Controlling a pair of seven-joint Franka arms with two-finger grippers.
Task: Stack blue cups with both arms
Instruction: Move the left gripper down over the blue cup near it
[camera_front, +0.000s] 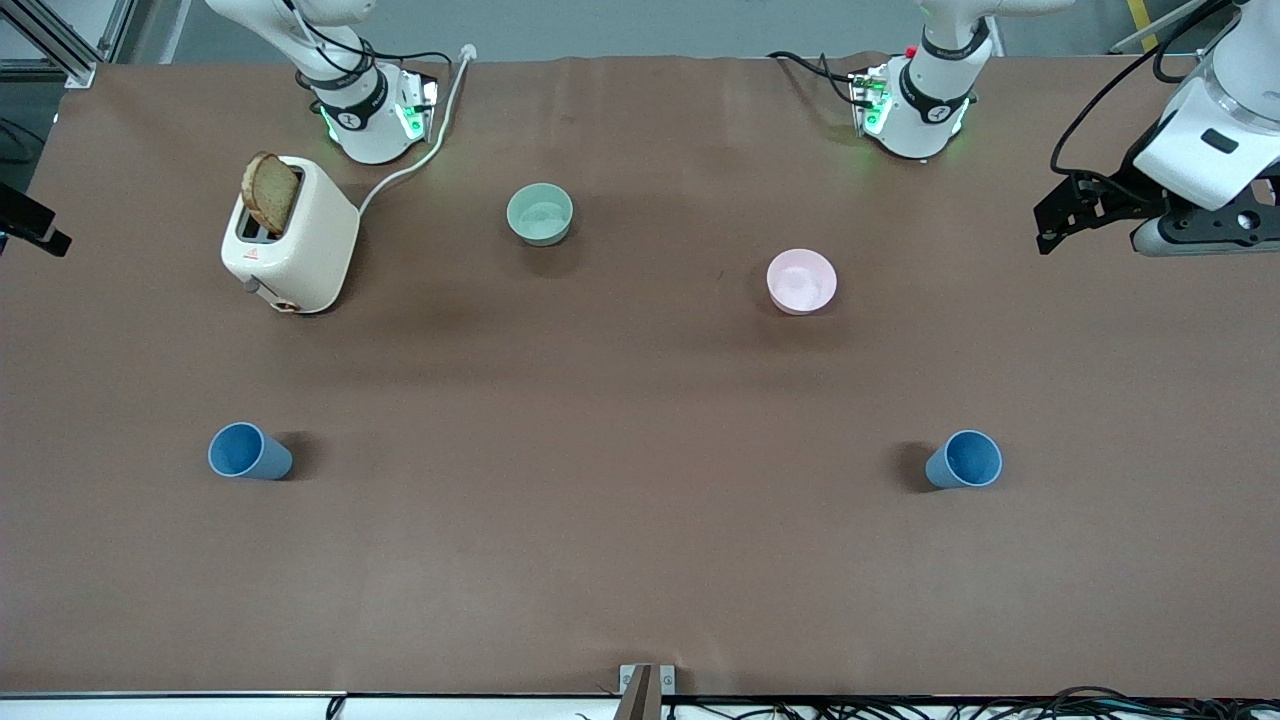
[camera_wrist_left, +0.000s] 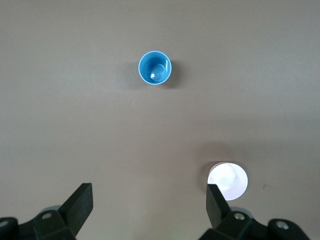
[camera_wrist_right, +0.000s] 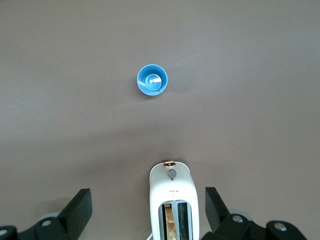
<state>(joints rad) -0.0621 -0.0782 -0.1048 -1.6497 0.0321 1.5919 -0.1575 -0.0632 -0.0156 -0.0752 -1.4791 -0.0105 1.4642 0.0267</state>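
I need to stack the blue cups, so my left gripper should next pick up the blue cup beside the pink bowl by its rim.
Two blue cups stand upright and well apart on the brown table. One cup (camera_front: 250, 452) is toward the right arm's end and also shows in the right wrist view (camera_wrist_right: 152, 80). The other cup (camera_front: 965, 460) is toward the left arm's end and also shows in the left wrist view (camera_wrist_left: 155, 68). My left gripper (camera_wrist_left: 148, 192) is open and empty, high over the table near the pink bowl; its hand (camera_front: 1200, 225) shows at the view's edge. My right gripper (camera_wrist_right: 148, 194) is open and empty, high over the toaster.
A white toaster (camera_front: 292, 235) with a slice of bread stands near the right arm's base; it also shows in the right wrist view (camera_wrist_right: 172, 197). A pale green bowl (camera_front: 540, 214) and a pink bowl (camera_front: 801, 281) (camera_wrist_left: 227, 180) sit farther from the front camera than the cups.
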